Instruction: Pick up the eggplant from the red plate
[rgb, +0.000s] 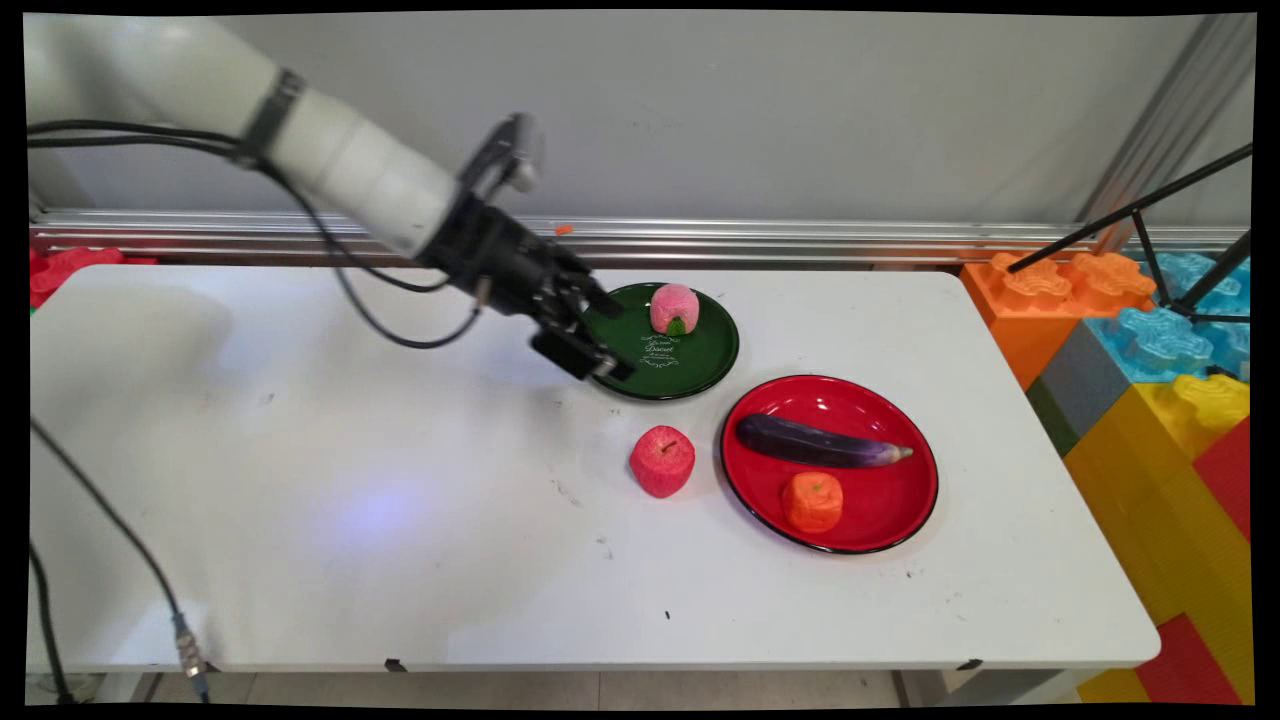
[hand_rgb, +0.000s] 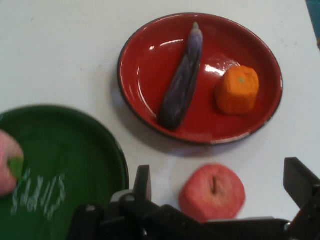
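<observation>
The gripper grabs the purple eggplant by its dark blunt end (rgb: 758, 432) next. Then it lifts the eggplant out of the red plate (rgb: 880, 520).
My gripper (rgb: 612, 337) is open and hangs over the left rim of a green plate (rgb: 700, 365), which carries a pink peach (rgb: 674, 308). In the hand view the gripper (hand_rgb: 220, 182) frames a red apple (hand_rgb: 212, 192) that stands on the bare table below it; nothing is held. The apple (rgb: 662, 460) sits in front of the green plate and left of a red plate (rgb: 880, 520). The red plate holds a purple eggplant (rgb: 815, 443) and an orange (rgb: 812, 501). The hand view also shows the green plate (hand_rgb: 85, 150), peach (hand_rgb: 7, 165), red plate (hand_rgb: 145, 75), eggplant (hand_rgb: 182, 80) and orange (hand_rgb: 237, 90).
Large coloured toy blocks (rgb: 1150, 350) stand off the table's right end, with black tripod legs (rgb: 1150, 215) above them. A metal rail (rgb: 800, 240) runs along the wall behind the table. Black cables (rgb: 380, 290) hang from the arm.
</observation>
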